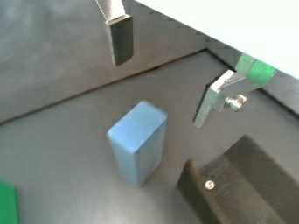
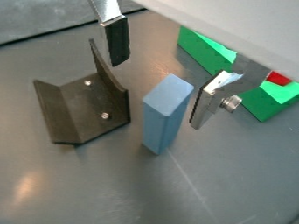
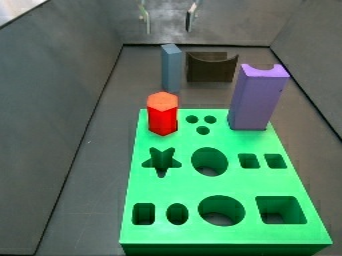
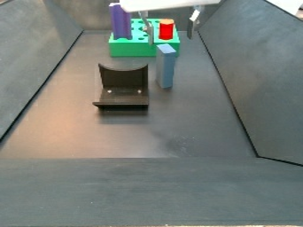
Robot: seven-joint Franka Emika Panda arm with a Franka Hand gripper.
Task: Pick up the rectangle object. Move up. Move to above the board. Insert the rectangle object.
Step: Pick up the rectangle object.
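The rectangle object's bottom end has to stay free to enter the board (image 3: 227, 225), so my gripper needs to grip the rectangle object by its top end (image 3: 173, 53) next.
The rectangle object (image 2: 166, 112) is a tall, slim light-blue block standing upright on the grey floor, also seen in a wrist view (image 1: 138, 142) and in both side views (image 3: 173, 66) (image 4: 167, 66). My gripper (image 2: 156, 94) hangs open above it, one finger on either side and nothing between them; it also shows in a wrist view (image 1: 159, 92) and at the top of both side views (image 3: 168, 20) (image 4: 172, 25). The board (image 3: 227, 225) is a bright green slab with cut-out holes, lying a little beyond the block (image 4: 128, 43).
A purple block (image 3: 257, 97) and a red hexagonal peg (image 3: 162, 112) stand on the board. The dark fixture (image 4: 123, 85) stands right beside the light-blue block (image 2: 73, 107). Sloping grey walls (image 3: 80, 120) close in the floor on both sides.
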